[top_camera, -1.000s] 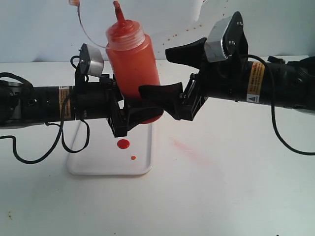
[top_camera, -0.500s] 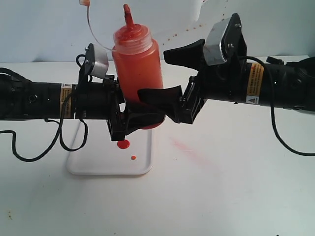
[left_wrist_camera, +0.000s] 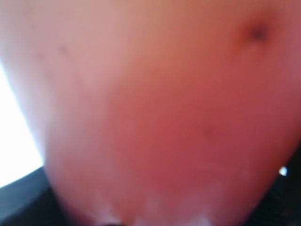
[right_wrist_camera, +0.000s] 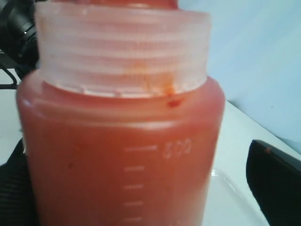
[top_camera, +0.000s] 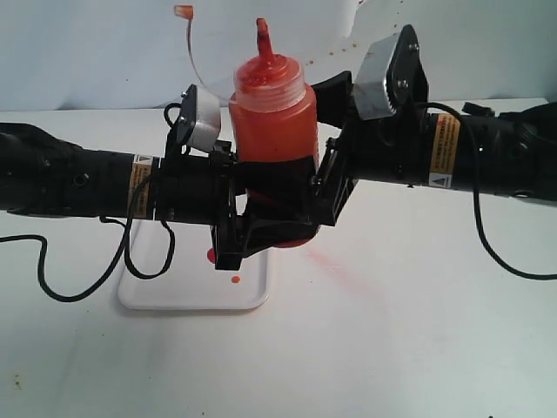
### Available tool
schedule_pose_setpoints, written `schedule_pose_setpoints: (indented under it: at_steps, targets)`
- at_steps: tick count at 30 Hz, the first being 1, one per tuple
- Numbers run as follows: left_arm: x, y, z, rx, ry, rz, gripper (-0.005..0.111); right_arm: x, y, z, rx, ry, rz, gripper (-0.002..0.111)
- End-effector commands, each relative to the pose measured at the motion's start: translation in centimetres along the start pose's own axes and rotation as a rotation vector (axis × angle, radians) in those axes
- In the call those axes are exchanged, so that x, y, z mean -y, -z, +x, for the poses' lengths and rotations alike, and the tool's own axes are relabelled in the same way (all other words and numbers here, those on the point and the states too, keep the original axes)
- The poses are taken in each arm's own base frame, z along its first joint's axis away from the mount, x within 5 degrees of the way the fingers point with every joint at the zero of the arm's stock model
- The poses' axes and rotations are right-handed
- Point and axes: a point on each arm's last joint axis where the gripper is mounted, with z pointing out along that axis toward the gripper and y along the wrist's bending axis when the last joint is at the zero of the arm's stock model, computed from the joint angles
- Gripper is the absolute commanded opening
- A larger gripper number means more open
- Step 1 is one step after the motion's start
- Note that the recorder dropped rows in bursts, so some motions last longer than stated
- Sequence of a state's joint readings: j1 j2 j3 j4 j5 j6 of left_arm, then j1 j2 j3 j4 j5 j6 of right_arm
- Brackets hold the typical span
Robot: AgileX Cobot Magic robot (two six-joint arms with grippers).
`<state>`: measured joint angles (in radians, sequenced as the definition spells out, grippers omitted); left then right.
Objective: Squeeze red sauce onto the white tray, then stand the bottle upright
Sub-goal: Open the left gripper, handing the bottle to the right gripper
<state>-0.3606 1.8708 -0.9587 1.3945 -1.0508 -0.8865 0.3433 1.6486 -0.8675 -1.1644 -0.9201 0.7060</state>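
Note:
My right gripper should close on the bottle's red body (top_camera: 274, 135) (right_wrist_camera: 120, 160) now. My fingers are on either side of it, below the clear collar, so they would catch the bottle.
The bottle (top_camera: 271, 122) hangs nearly upright above the table, nozzle (top_camera: 264, 39) up, its small cap (top_camera: 183, 11) swinging on the tether. My left gripper (top_camera: 261, 231) is shut on the bottle's lower part; the blurred red bottle (left_wrist_camera: 164, 117) fills the left wrist view. My right gripper (top_camera: 283, 139) is open around the bottle's body, one finger in front, one behind. In the right wrist view a gap separates the bottle (right_wrist_camera: 117, 155) from one finger (right_wrist_camera: 275, 181). The white tray (top_camera: 174, 296) lies below, carrying two red sauce blobs (top_camera: 235, 279), the larger partly hidden.
A faint pinkish smear (top_camera: 335, 266) marks the white table right of the tray. Both arms meet over the tray's right end, black cables trailing from each. A pale wall with small red specks stands behind.
My left arm has carried the bottle to the right and straightened it from a lean. The bottle now sits between my right gripper's fingers, which stayed in place.

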Motion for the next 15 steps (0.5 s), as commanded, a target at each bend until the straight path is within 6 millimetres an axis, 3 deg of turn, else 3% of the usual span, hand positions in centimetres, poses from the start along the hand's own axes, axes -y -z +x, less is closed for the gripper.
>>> schedule_pose_setpoints:
  at_steps: [1, 5, 10, 11, 15]
  targets:
    - [0.26, -0.06, -0.95, 0.052, -0.014, 0.028, 0.0, 0.28, -0.01, -0.22, 0.006, -0.001, 0.018, 0.084]
    - [0.26, -0.06, -0.95, 0.052, -0.014, 0.028, 0.0, 0.4, -0.01, -0.07, -0.01, -0.001, 0.032, 0.054]
    - [0.26, -0.06, -0.95, 0.052, -0.014, 0.028, 0.0, 0.43, -0.01, -0.04, -0.014, 0.036, 0.035, 0.006]
    - [0.26, -0.06, -0.95, 0.052, -0.014, 0.028, 0.0, 0.46, -0.01, -0.06, -0.011, 0.039, 0.038, 0.0]
    - [0.24, -0.05, -0.98, 0.055, -0.061, 0.024, 0.0, 0.84, 0.02, 0.0, -0.018, 0.018, 0.08, 0.0]
